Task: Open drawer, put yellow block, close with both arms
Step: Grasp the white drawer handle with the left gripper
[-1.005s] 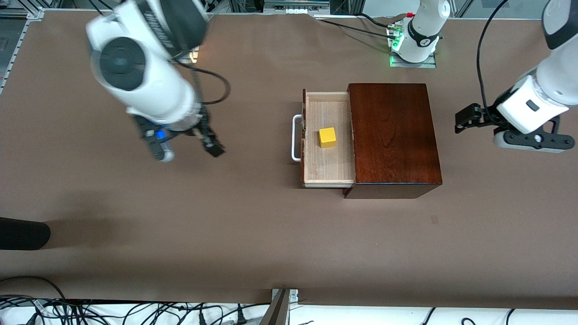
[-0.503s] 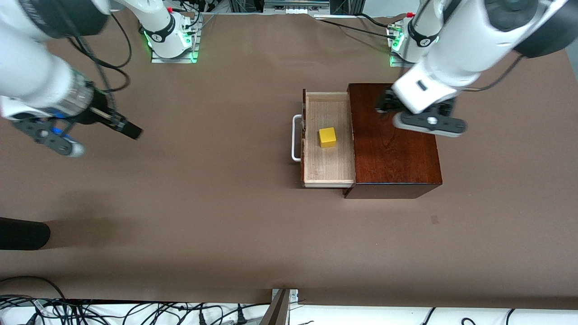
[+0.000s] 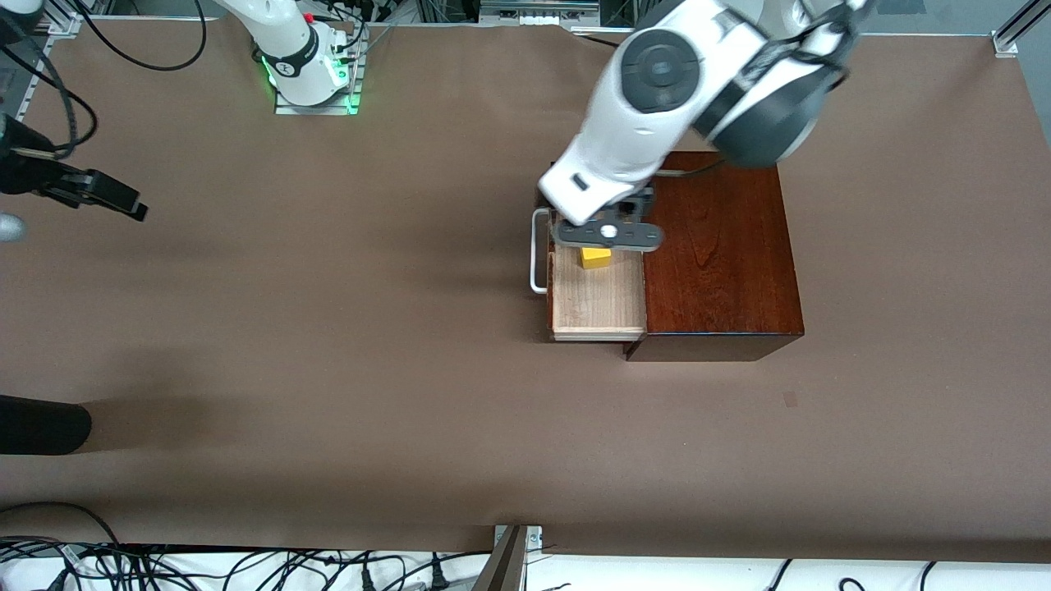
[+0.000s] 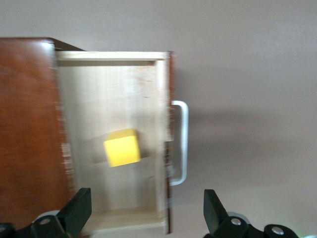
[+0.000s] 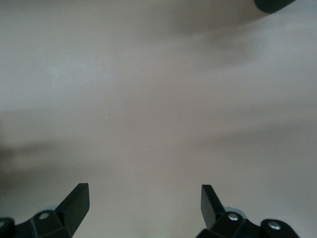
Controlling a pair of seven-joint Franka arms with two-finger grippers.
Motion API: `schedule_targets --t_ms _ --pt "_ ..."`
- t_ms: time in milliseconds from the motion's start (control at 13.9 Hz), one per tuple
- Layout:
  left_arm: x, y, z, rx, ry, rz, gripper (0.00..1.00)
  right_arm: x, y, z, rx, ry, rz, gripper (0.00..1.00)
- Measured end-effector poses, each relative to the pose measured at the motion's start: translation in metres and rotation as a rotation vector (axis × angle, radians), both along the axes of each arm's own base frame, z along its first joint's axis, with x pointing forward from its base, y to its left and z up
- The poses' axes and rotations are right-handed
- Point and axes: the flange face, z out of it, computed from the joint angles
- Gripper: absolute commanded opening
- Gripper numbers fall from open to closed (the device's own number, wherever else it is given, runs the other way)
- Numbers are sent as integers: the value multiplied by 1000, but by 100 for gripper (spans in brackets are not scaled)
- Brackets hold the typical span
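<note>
Next, my left gripper should grab the drawer's white handle (image 3: 538, 250), to close the drawer on the yellow block (image 3: 595, 258).
The drawer (image 3: 598, 304) stands pulled out of the dark mahogany box (image 3: 718, 246), its white handle (image 3: 538, 250) toward the right arm's end. The yellow block (image 3: 595, 258) lies in the tray, partly hidden under my left hand. My left gripper (image 3: 606, 235) hovers over the drawer, open and empty. In the left wrist view the gripper (image 4: 146, 218) is above the tray (image 4: 109, 94), with the block (image 4: 122, 148), handle (image 4: 182, 144) and box (image 4: 27, 124) below. My right gripper (image 5: 143, 201) is open over bare table; its wrist (image 3: 82, 189) is at the view's edge.
A black object (image 3: 41, 425) lies near the table's front edge at the right arm's end. The right arm's base (image 3: 312, 74) glows green at the back. Cables (image 3: 205, 566) run along the front edge. Brown table (image 3: 369, 369) surrounds the box.
My left arm has swung from over the box top to over the open drawer. My right arm has drawn away toward its end of the table. The block stays in the drawer.
</note>
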Motion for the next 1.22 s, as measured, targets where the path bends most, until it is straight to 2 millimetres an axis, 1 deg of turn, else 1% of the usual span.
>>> schedule_targets --t_ms 72,144,215,359,431,503,574,646,718,790,1005,1221 --pt "-6 -19 -14 5 -5 8 100 -2 -12 -1 -9 -6 34 100" --pt "-12 -38 -29 15 -12 20 100 -2 -16 0 -28 -10 62 100" --pt "-20 -56 -45 30 -24 31 100 -1 -11 2 -46 -15 86 100" --pt "-36 -88 -75 54 -57 32 100 0 9 6 -61 -25 123 100" --pt "-42 -102 -89 54 -75 22 100 0 15 9 -61 -32 133 100" --pt "-46 -112 -103 59 -95 8 100 -1 16 12 -62 -37 136 100" --pt "-46 -117 -117 76 -119 -8 79 -1 16 14 -62 -41 134 100" --pt "-44 -118 -126 92 -135 -20 50 -1 15 15 -62 -42 133 100" --pt "-42 -117 -131 101 -145 -33 18 -1 14 14 -62 -42 132 100" --pt "-39 -116 -132 103 -152 -53 0 0 13 14 -63 -43 131 100" --pt "-35 -113 -131 102 -156 -85 0 7 15 15 -63 -52 134 100" --pt "-32 -111 -145 112 -146 -143 0 9 19 13 -63 -49 126 100"
